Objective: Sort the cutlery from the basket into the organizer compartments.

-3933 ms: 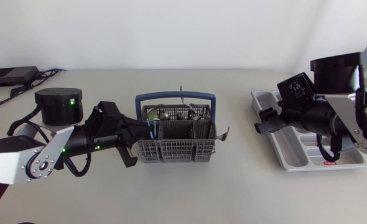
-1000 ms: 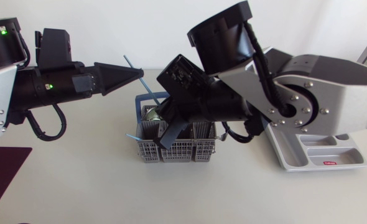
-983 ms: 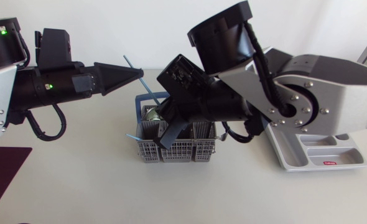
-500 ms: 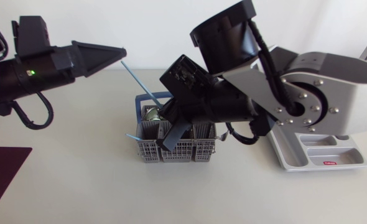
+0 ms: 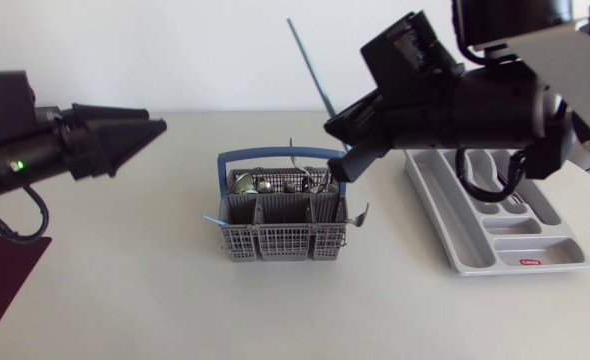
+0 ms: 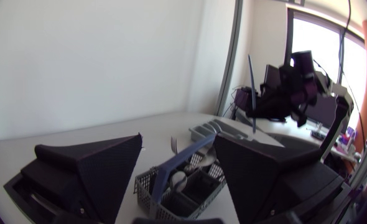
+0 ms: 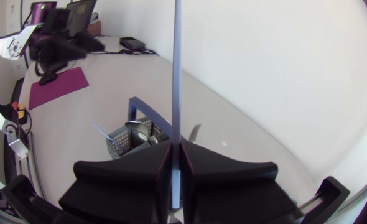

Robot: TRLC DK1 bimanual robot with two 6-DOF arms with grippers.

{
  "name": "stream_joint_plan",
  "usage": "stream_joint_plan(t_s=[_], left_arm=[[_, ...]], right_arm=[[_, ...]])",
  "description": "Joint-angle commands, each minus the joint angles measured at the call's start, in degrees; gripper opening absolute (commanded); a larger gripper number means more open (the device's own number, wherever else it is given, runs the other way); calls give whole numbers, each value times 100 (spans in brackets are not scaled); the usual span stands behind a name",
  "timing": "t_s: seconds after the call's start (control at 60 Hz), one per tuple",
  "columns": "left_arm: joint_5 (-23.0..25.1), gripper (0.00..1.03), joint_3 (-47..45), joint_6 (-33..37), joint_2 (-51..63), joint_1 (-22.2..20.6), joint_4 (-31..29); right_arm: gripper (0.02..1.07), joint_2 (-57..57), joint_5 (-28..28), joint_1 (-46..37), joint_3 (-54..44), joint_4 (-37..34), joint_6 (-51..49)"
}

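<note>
The left gripper grabs the utensil by its light-blue handle end poking out next, to sort it, since the basket sides close around the rest.
My right gripper (image 5: 337,135) hangs above the basket's right end, shut on the lower end of a thin blue stick (image 5: 310,70) that points up and away. In the right wrist view the blue stick (image 7: 176,68) rises straight out from between the closed fingers (image 7: 140,171). The grey cutlery basket (image 5: 285,238) with a blue handle stands mid-table with cutlery in its back section. My left gripper (image 5: 150,135) is open and empty, well to the left of the basket; the basket (image 6: 183,183) shows ahead between its fingers (image 6: 102,162). The grey organizer (image 5: 550,258) lies at the right.
A second blue stick (image 5: 211,219) pokes out of the basket's left corner. A dark red mat (image 5: 5,280) lies at the table's front left edge. A fork's tined head (image 5: 361,213) sticks out at the basket's right side.
My left gripper opened, let go of the blue stick and drew back to the left. My right gripper, shut on the stick, lifted away from the basket and moved right.
</note>
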Motion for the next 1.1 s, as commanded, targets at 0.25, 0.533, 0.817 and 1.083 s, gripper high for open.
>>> stream_joint_plan(t_s=[0.25, 0.533, 0.817, 1.083], left_arm=[[-185, 81, -772, 2819, -263, -241, -1171], [-1618, 77, -913, 3865, 89, -1339, -1513], [-2066, 60, -842, 4049, 475, -1726, -1531], [-2136, 50, -798, 4067, 924, -1858, -1206]], right_arm=[[8, -314, -121, -1618, -293, -405, 77], [8, -191, -138, -2453, -539, -537, -169], [8, 389, -121, -3376, -451, -748, -151], [8, 1030, -7, -3877, -618, -704, -2]])
